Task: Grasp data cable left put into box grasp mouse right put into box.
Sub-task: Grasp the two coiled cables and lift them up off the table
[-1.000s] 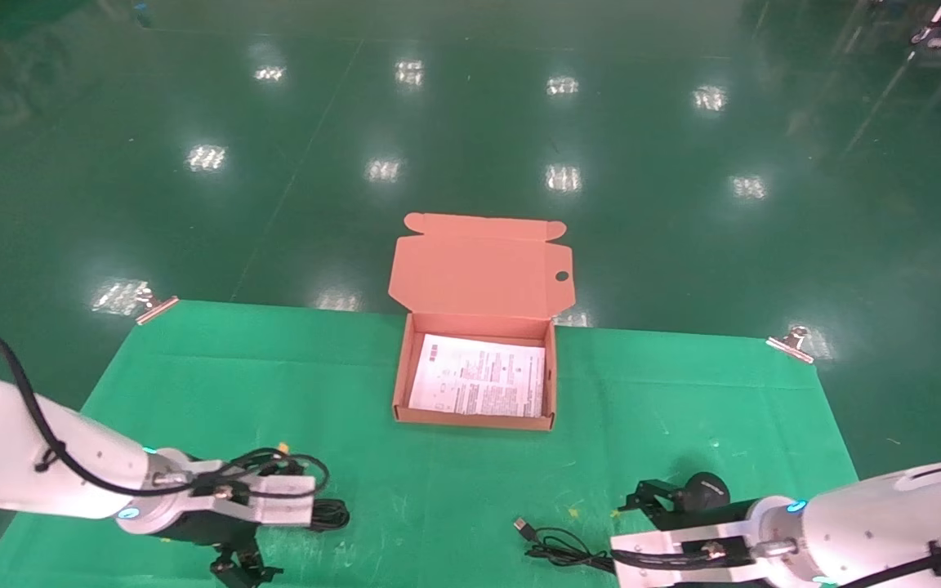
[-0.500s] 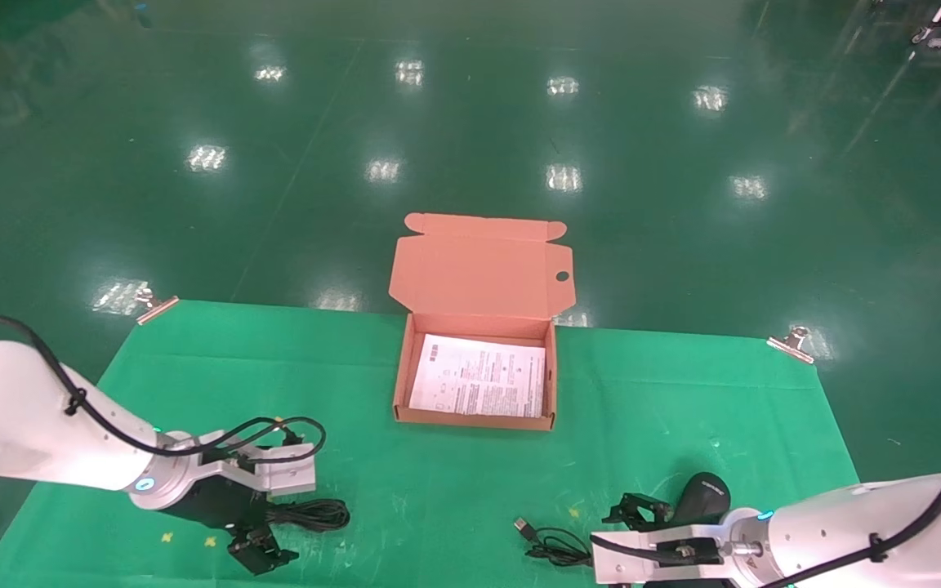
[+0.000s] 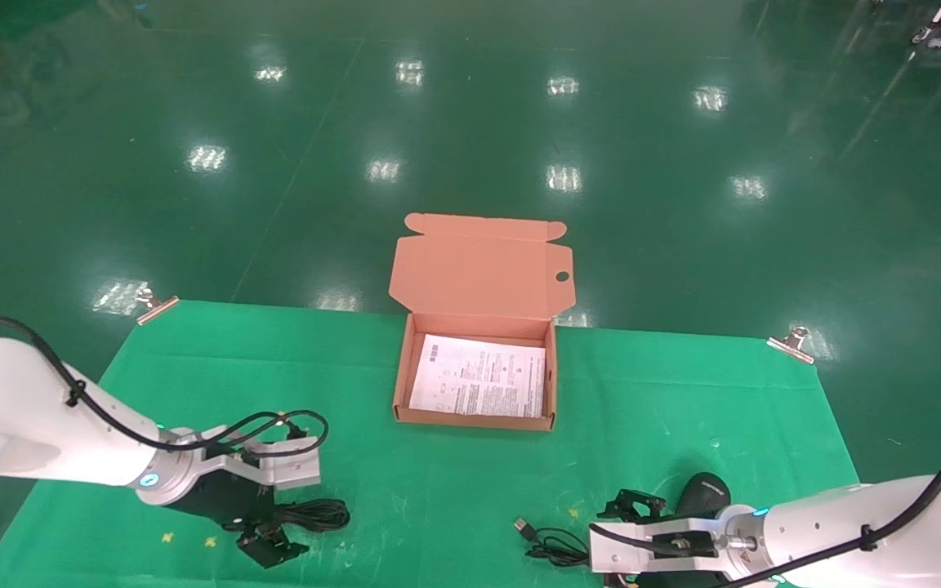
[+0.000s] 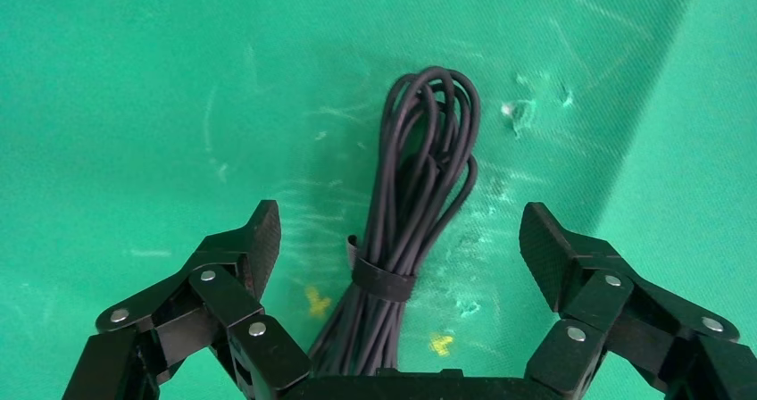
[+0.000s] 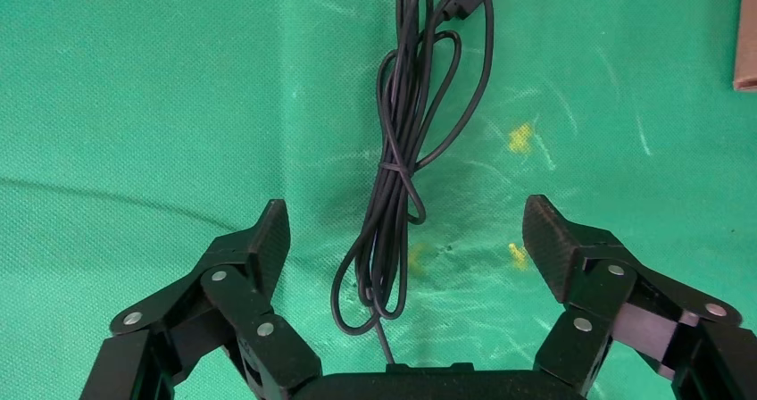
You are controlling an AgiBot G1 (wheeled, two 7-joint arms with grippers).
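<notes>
The cable bundle should be grabbed next by its strapped middle [image 4: 383, 279] with my left gripper, so that the data cable can be packed into the box.
The data cable [image 3: 319, 514], a black looped bundle with a strap, lies on the green mat at the front left. My left gripper [image 3: 281, 521] is open and low over it; in the left wrist view the cable [image 4: 428, 141] runs between the spread jaws of the gripper [image 4: 402, 230]. The black mouse [image 3: 703, 492] lies at the front right, and its cord [image 3: 552, 545] trails left. My right gripper [image 3: 611, 545] is open beside the mouse. In the right wrist view the gripper [image 5: 406, 226] straddles the cord [image 5: 402, 150]; the mouse is hidden there. The orange box [image 3: 474, 420] stands open at mid-table.
A printed white sheet [image 3: 479, 385] lies flat in the box. The lid flap [image 3: 483, 273] stands up at the far side. Metal clips [image 3: 156, 309] [image 3: 791, 343] hold the mat's far corners. The cord's USB plug [image 3: 522, 527] points toward the box.
My left gripper has swung round and settled low with its open jaws astride the data cable. My right gripper has come down and a little to the left, over the mouse's cord.
</notes>
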